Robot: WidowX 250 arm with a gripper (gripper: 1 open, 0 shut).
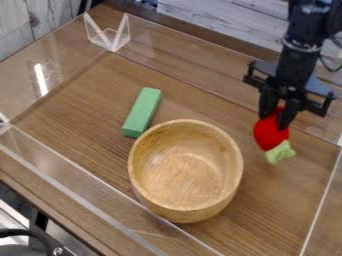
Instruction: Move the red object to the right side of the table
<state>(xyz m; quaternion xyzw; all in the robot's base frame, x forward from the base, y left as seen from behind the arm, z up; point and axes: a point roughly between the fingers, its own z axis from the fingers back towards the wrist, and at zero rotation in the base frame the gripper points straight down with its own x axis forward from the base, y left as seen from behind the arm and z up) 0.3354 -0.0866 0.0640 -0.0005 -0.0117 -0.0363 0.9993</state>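
Note:
The red fruit's green lower end [278,153] hangs above the table, so it's too early to let go and for now my gripper keeps hold of the fruit. I should first move it about 9 cm across, toward the camera, and lower it about 2 cm, then let go.
The red object [271,130], a small rounded toy fruit with a green leafy end [279,153] pointing down, hangs at the right side of the table [94,85]. My gripper [275,119] comes down from above and is shut on the red object, its black fingers [263,108] pinching the fruit's top. The fruit is low over the wood-grain surface, near the right acrylic wall; whether its green end touches the tabletop I cannot tell.
A round light wooden bowl [186,168] stands at the front centre, just left of the fruit. A green rectangular block [142,111] lies left of the bowl. Low clear acrylic walls [322,210] border the tabletop. A clear stand [107,33] sits at the back left.

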